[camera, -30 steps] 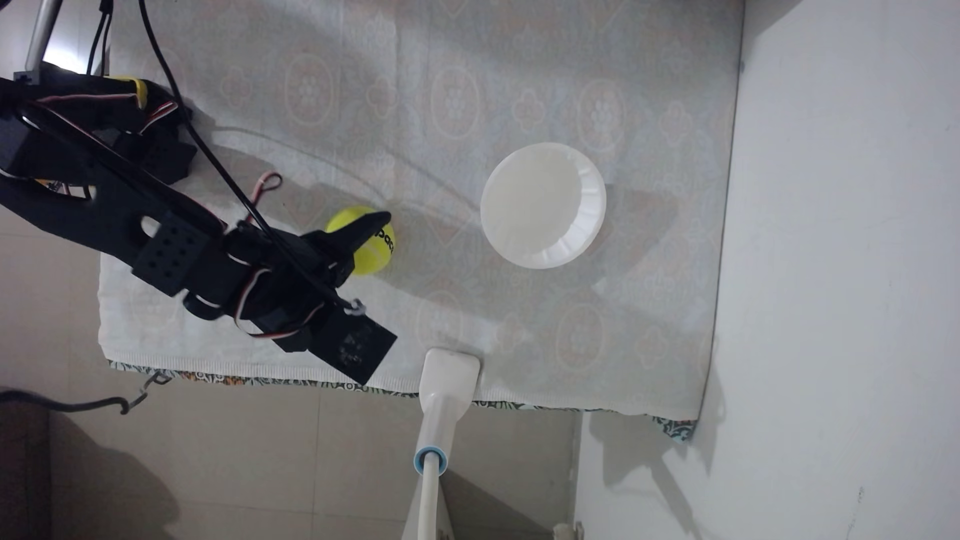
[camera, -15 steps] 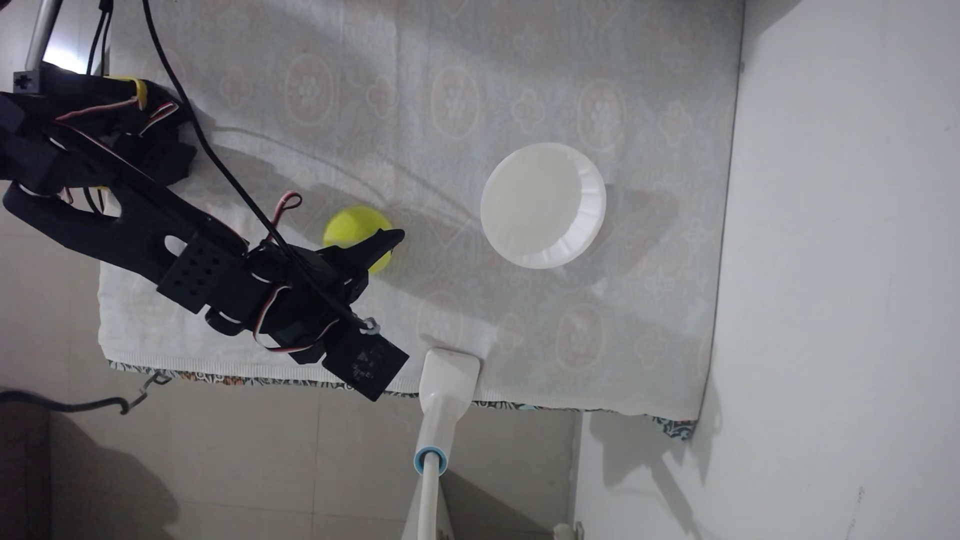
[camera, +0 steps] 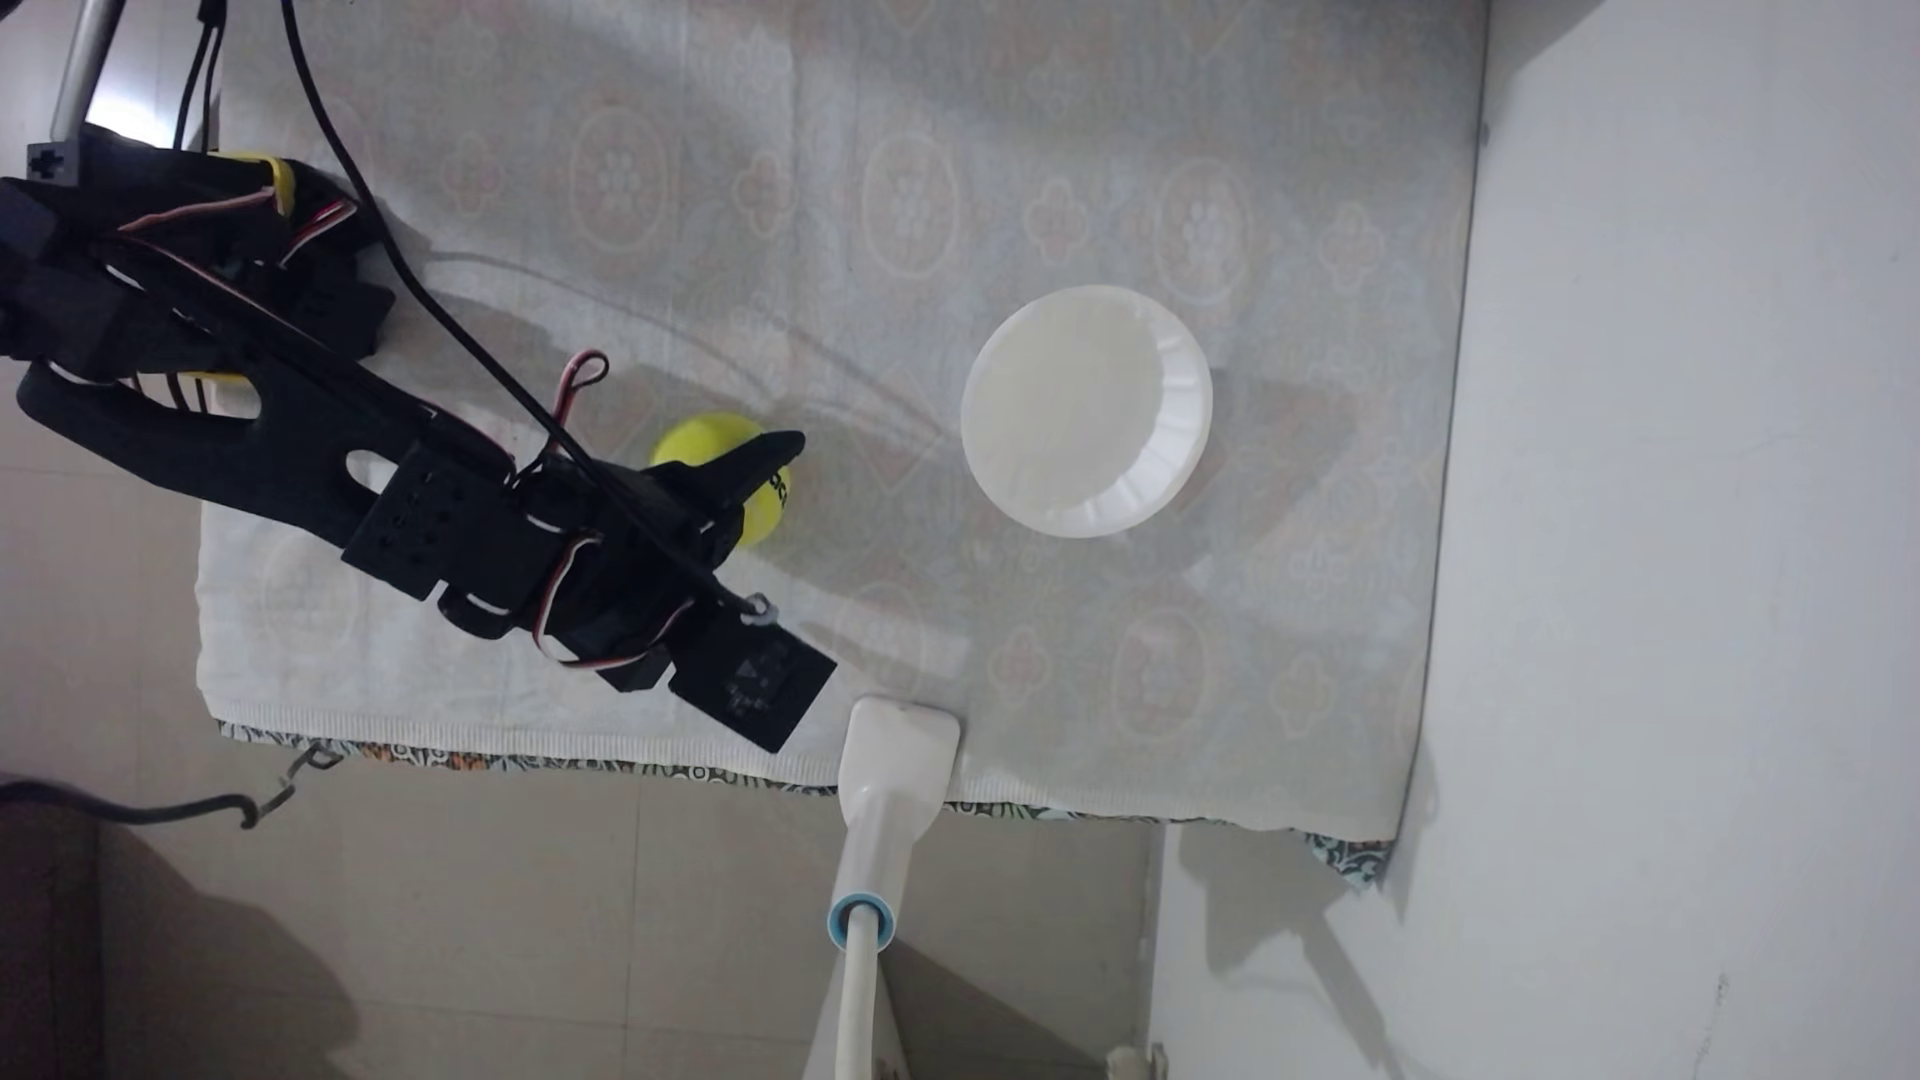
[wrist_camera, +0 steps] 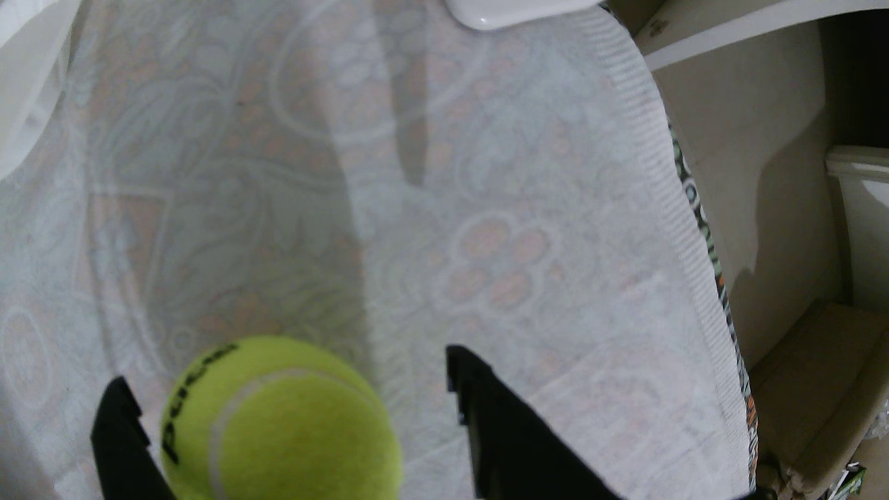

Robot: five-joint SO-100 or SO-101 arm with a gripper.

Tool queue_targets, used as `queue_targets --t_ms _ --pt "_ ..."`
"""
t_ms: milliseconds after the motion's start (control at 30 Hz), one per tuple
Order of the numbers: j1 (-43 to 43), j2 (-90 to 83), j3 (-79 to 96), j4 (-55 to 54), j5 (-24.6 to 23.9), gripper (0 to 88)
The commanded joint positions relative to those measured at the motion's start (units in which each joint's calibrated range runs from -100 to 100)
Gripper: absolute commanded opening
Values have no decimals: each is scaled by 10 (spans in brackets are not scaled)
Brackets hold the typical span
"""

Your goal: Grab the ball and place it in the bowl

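I should next grip the yellow-green tennis ball by its round sides to place it in the bowl [camera: 1086,410] with my gripper.
The yellow-green ball [camera: 764,509] rests on the patterned cloth, left of the bowl [camera: 1086,410], a round white dish with a ribbed rim and nothing in it. My black gripper [camera: 764,493] reaches in from the left and hangs over the ball, covering its middle. In the wrist view the ball [wrist_camera: 279,418] sits between the two black fingers [wrist_camera: 486,413]. The gripper [wrist_camera: 284,370] is open. The ball lies close to the left finger, with a clear gap to the right one. A pale edge of the bowl [wrist_camera: 24,72] shows at the top left.
A white clamp foot [camera: 899,748] on a white tube grips the cloth's lower edge, below the space between ball and bowl. The arm's base and cables [camera: 208,239] fill the upper left. The cloth [camera: 1299,623] ends at a wall on the right and drops to the floor below.
The gripper has shifted a little to the right over the ball, dipping toward the lower edge and coming back up. Ball and bowl have stayed where they were.
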Motion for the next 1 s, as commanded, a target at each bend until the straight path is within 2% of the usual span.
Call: queue_targets --t_ms 0,433,667,733,833,900,967 --pt "-9 -27 0 -27 0 392" --pt "-17 -32 9 -48 18 105" --pt "-24 -42 12 -48 22 90" --pt "-26 -55 19 -58 23 119" --pt "-23 -87 34 -61 14 273" --pt "-21 -109 44 -61 14 351" --pt "-19 -137 58 -61 19 394"
